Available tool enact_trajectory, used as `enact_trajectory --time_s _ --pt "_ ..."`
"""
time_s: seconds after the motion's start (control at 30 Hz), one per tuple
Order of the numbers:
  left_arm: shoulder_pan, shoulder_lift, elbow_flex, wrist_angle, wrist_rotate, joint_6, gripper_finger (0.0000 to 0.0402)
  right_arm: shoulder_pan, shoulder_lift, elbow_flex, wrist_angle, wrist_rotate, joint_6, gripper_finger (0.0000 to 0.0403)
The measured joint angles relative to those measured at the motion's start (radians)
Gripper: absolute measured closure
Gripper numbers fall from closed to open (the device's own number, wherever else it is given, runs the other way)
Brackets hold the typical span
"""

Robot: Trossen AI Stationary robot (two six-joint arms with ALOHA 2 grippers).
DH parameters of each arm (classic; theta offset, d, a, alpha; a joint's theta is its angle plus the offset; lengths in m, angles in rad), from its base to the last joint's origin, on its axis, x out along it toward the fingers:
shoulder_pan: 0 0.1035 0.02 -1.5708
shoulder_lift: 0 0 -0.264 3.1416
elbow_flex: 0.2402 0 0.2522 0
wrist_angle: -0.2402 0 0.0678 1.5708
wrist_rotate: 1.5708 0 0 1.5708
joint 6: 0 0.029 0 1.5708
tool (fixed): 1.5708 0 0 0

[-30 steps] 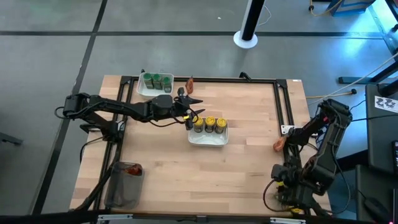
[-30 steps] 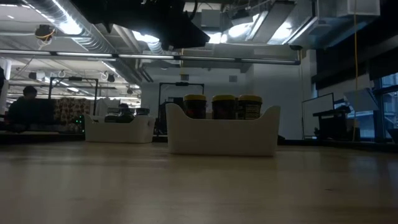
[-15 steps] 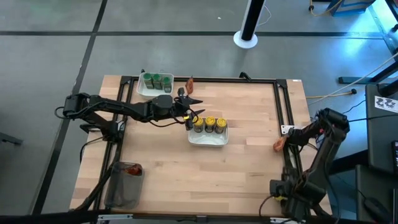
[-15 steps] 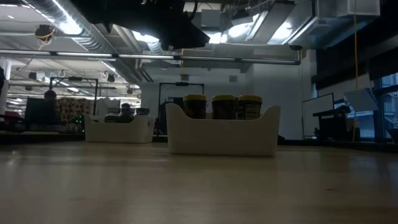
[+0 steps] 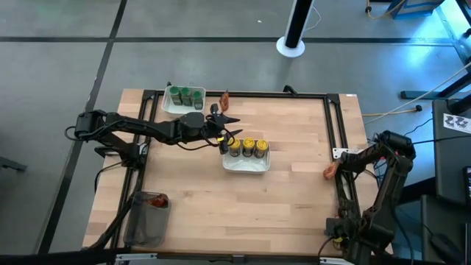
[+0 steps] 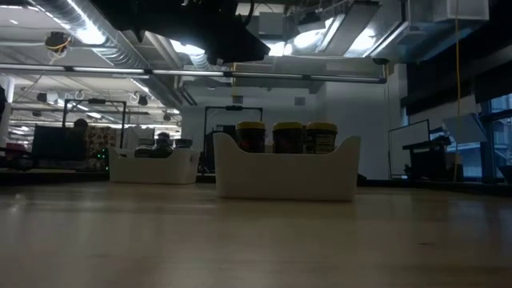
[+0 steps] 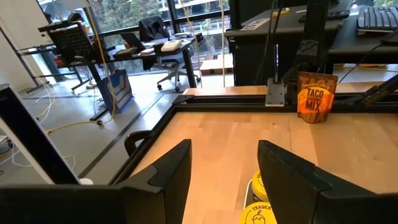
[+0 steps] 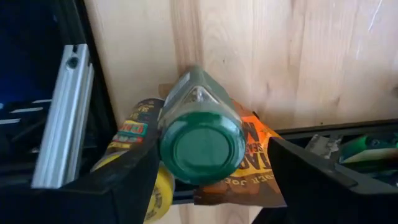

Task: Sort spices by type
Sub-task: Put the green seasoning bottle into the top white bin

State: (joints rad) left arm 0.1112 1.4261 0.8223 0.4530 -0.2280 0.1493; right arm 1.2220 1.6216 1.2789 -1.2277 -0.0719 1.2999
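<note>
My right gripper moves lower, before it closes on the green lid (image 8: 203,147) beside the orange packet (image 8: 255,165). The fingers stop above the lid, so closing now would miss it.
Three yellow-lidded jars (image 5: 247,146) stand in a white tray (image 5: 246,165) at mid-table. Just left of them, above the table, my left gripper (image 5: 229,135) hovers open and nearly level, empty; the jars (image 7: 256,208) show below its fingers. Green-lidded jars (image 5: 184,95) fill a second tray at the far left. One red-orange packet (image 5: 224,97) stands at the far edge, another (image 5: 329,171) at the right edge. There my right gripper (image 8: 205,180) points down, open, its fingers on either side of a green-lidded jar (image 8: 202,143) beside a packet (image 8: 249,174) and a yellow-lidded jar (image 8: 144,180).
A clear tub (image 5: 147,217) holding something red sits at the near left corner. A black frame rail (image 5: 335,132) runs along the table's right and far edges, with a white bracket (image 5: 339,153) beside my right gripper. Bare wood lies between tray and right edge.
My right arm has swung over the table's right edge, and its gripper has come down toward the packet there and rolled a little. My left arm and the jars in the trays have kept still.
</note>
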Motion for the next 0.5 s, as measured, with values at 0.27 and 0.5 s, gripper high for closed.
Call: enact_trajectory --time_s 0.27,0.5 --pt "0.000 0.000 0.000 0.000 0.000 0.008 0.0229 0.016 0.000 -0.059 0.042 0.003 -0.002 0.0104" --pt "0.000 0.000 0.000 0.000 0.000 0.008 0.0229 0.015 0.000 -0.098 0.109 0.032 -0.026 0.0104"
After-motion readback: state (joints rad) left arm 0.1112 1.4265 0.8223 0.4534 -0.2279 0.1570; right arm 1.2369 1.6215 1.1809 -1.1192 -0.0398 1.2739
